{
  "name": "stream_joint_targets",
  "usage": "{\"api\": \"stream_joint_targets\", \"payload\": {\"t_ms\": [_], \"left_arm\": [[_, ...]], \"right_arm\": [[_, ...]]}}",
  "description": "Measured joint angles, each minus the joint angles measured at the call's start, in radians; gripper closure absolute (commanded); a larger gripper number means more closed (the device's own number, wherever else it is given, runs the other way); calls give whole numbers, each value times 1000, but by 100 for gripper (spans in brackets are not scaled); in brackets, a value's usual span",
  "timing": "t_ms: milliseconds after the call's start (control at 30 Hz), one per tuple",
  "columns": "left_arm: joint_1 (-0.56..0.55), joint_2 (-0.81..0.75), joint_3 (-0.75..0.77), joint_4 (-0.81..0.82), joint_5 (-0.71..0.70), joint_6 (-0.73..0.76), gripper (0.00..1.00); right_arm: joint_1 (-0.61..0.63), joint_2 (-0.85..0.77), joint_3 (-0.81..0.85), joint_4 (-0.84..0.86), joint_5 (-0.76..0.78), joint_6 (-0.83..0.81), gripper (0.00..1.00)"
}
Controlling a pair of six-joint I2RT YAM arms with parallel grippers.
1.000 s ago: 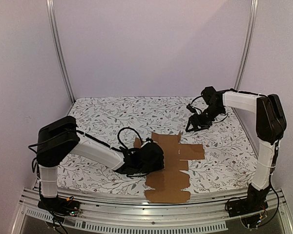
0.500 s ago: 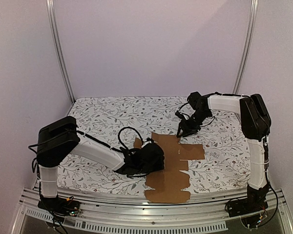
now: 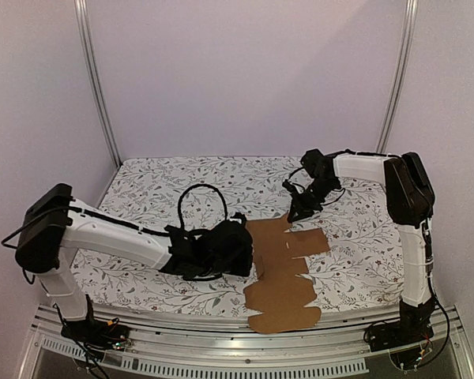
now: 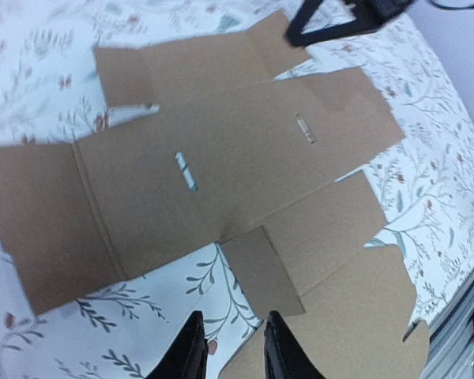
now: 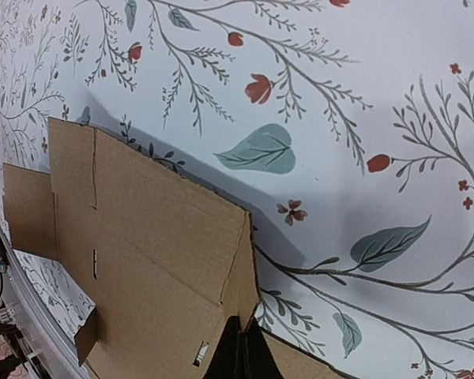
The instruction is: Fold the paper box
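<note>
My left gripper should hold the paper box blank by its outer cardboard edge, so the flaps and creases stay free for my right gripper to fold.
The paper box lies unfolded as a flat brown cardboard blank on the flowered cloth, its panels and flaps spread out. My left gripper hovers well above the blank's left edge. In the left wrist view it stands open, with only cloth and a cardboard edge showing between the fingers. My right gripper is at the blank's far corner. Seen from the right wrist, it is shut on the tip of a narrow end flap, which stands up a little from the panel.
The flowered tablecloth covers the table between two metal uprights and pale walls. An aluminium rail runs along the near edge. The blank's near end reaches over that rail. A black cable loops above the left wrist.
My left gripper opened, let go of the blank's left edge and drew back leftward. My right gripper came down to the far flap and shut on it. The blank slid slightly right.
</note>
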Motion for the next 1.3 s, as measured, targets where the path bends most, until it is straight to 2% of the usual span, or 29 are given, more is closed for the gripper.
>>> {"api": "stream_joint_targets", "payload": {"t_ms": [67, 167, 300, 467, 700, 833, 933, 1167, 1300], "left_arm": [[0, -124, 23, -70, -2, 94, 50], [10, -283, 124, -169, -11, 238, 41], [79, -410, 220, -259, 39, 394, 38], [230, -435, 231, -352, 170, 510, 34], [251, -355, 231, -413, 368, 581, 35], [251, -280, 232, -423, 430, 574, 46], [256, -240, 232, -437, 453, 559, 51], [286, -230, 229, -430, 504, 520, 48], [320, -229, 217, -407, 578, 501, 52]], "right_arm": [[3, -6, 0, -3, 0, -10, 100], [15, -40, -1, -10, 0, -40, 100], [61, -134, -14, -11, 8, -116, 100], [181, -299, -46, -15, 39, -224, 100], [316, -431, -52, -22, 103, -327, 100], [348, -436, -62, -32, 135, -367, 100], [360, -438, -80, -39, 150, -390, 100], [369, -475, -112, -48, 158, -430, 100], [369, -506, -124, -47, 156, -443, 99]]}}
